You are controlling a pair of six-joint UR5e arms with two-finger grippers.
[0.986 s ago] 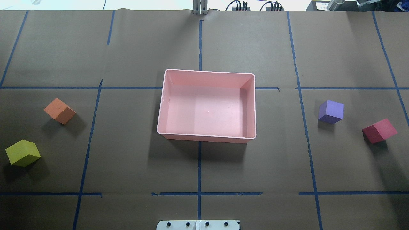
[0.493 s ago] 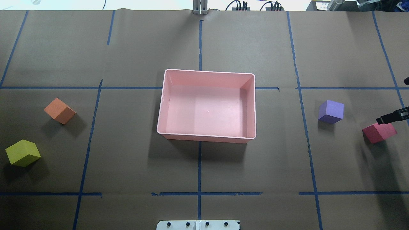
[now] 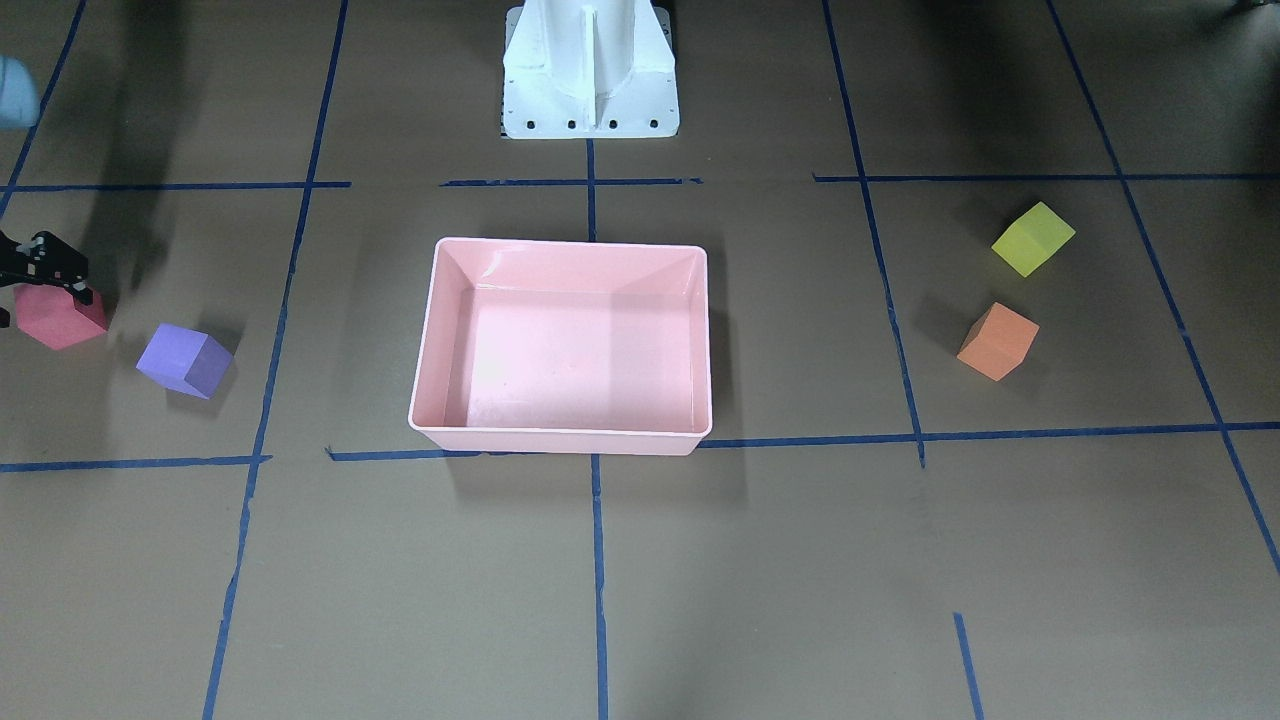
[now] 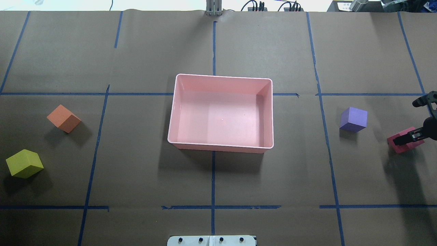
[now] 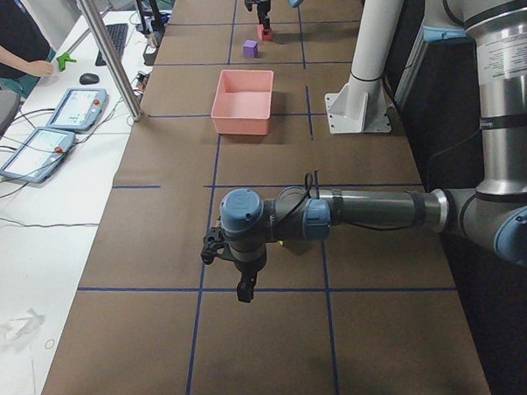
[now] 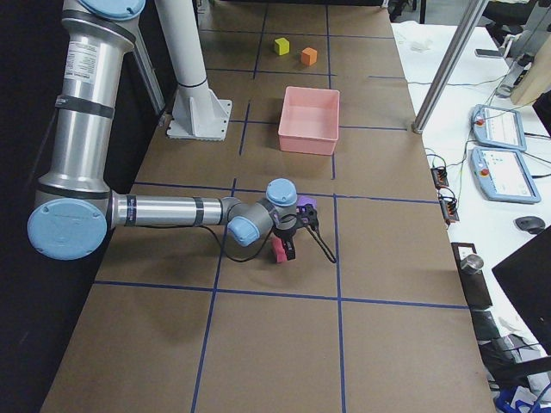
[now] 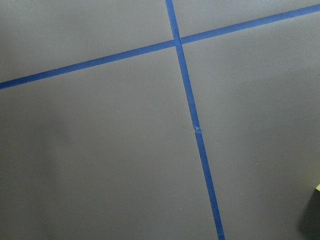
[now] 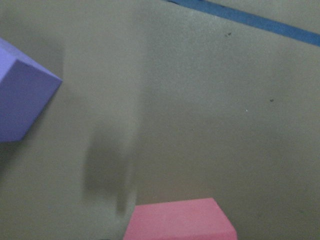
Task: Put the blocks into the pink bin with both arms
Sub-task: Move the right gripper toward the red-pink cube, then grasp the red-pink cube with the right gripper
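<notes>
I need to grab the red block by its opposite sides with my right gripper next. Then I need to place the red block in the pink bin (image 3: 560, 348).
The pink bin (image 4: 222, 116) stands empty at the table's middle. The orange block (image 4: 63, 118) and the yellow-green block (image 4: 24, 163) lie to its left. The purple block (image 4: 353, 119) and the red block (image 4: 400, 146) lie to its right. My right gripper (image 4: 406, 121) comes in at the right edge, open, hovering over the red block with one finger (image 4: 408, 137) across its top. In the right wrist view the red block (image 8: 180, 222) is at the bottom centre. My left gripper (image 5: 241, 288) shows only in the exterior left view; I cannot tell if it is open.
The white pedestal base (image 4: 211, 240) sits at the near table edge, in front of the bin. Blue tape lines (image 4: 213, 181) cross the brown table cover. The left wrist view shows only table and tape, with a yellow-green sliver (image 7: 318, 188) at its right edge.
My right gripper has come in from the right edge and moved over the red block. The blocks and the bin have not moved.
</notes>
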